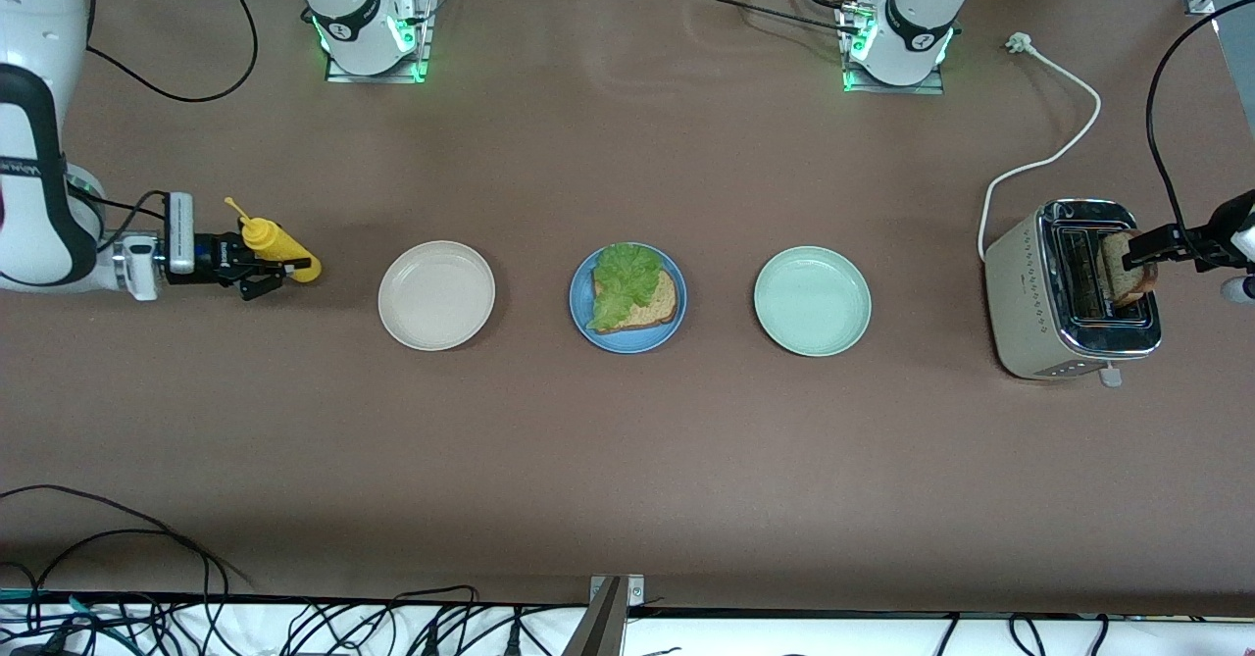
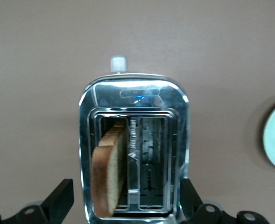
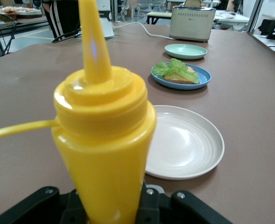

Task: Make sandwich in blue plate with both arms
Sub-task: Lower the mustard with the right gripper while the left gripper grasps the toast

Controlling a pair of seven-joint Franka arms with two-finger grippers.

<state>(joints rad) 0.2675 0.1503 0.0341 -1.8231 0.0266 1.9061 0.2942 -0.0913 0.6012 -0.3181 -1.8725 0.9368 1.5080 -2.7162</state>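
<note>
My left gripper takes hold of the bread slice by its protruding top crust (image 1: 1130, 277) next, since the toaster slot closes around the slice's lower part.
The blue plate (image 1: 627, 344) sits mid-table and holds one brown bread slice (image 1: 659, 305) with a ruffled lettuce leaf (image 1: 626, 278) on top; the plate also shows in the right wrist view (image 3: 201, 78). A second bread slice (image 1: 1126, 280) stands in a slot of the toaster (image 1: 1029, 293), leaning and sticking out (image 2: 107, 172). My left gripper (image 1: 1139, 258) hangs open over the toaster (image 2: 174, 98), with its fingers (image 2: 60, 198) wide on either side of it. My right gripper (image 1: 275, 274) is shut on a yellow squeeze bottle (image 1: 279, 247) at the right arm's end of the table (image 3: 104, 140).
A beige plate (image 1: 436, 295) lies beside the blue plate toward the right arm's end, and a pale mint plate (image 1: 812, 301) toward the left arm's end. The toaster's white cord (image 1: 1064, 151) runs up the table to a loose plug (image 1: 1020, 43). Black cables trail along the table edge nearest the camera.
</note>
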